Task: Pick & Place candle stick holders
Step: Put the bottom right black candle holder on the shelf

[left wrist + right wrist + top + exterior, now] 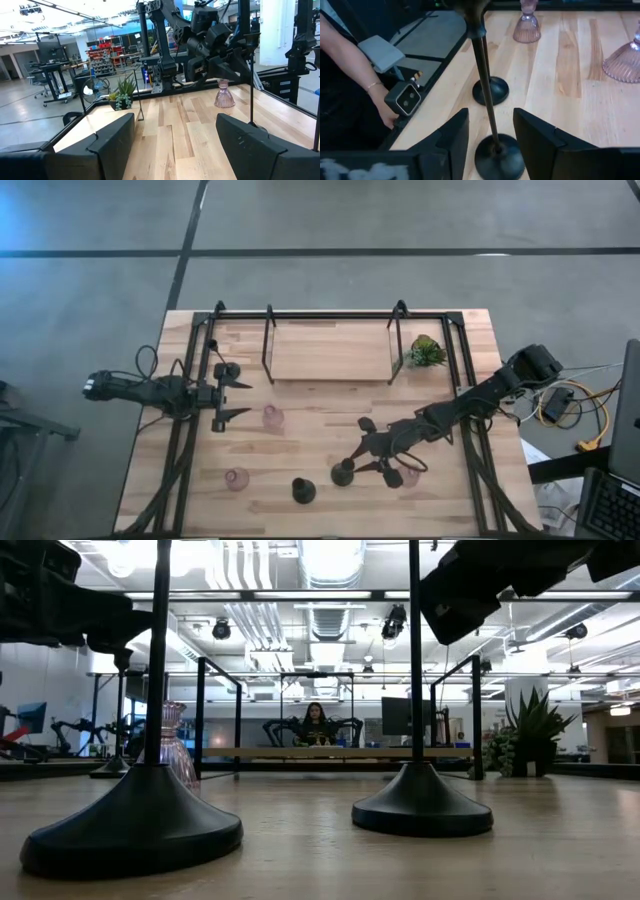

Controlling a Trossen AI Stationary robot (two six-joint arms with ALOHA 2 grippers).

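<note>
I need to move my right gripper about 3 cm toward the black holder's stem and about 2 cm up before I close it on the holder, because the holder's neck (476, 32) is still above my fingers.
Two slim black candle stick holders stand upright on their round bases near the table's front, one (343, 472) right of the other (303, 490). My right gripper (490, 114) is open, its fingers on either side of the right one's thin stem (487, 100) without touching it. Three squat pink glass holders stand on the table: one (272, 417), another (236, 479) and a third (408, 475) beside my right gripper. My left gripper (240, 399) is open and empty at the table's left.
A black metal frame with a wooden shelf (330, 352) stands at the far centre, a small green plant (427, 350) to its right. A person's hand (385, 112) is at the small camera (404, 97) on the table's near edge.
</note>
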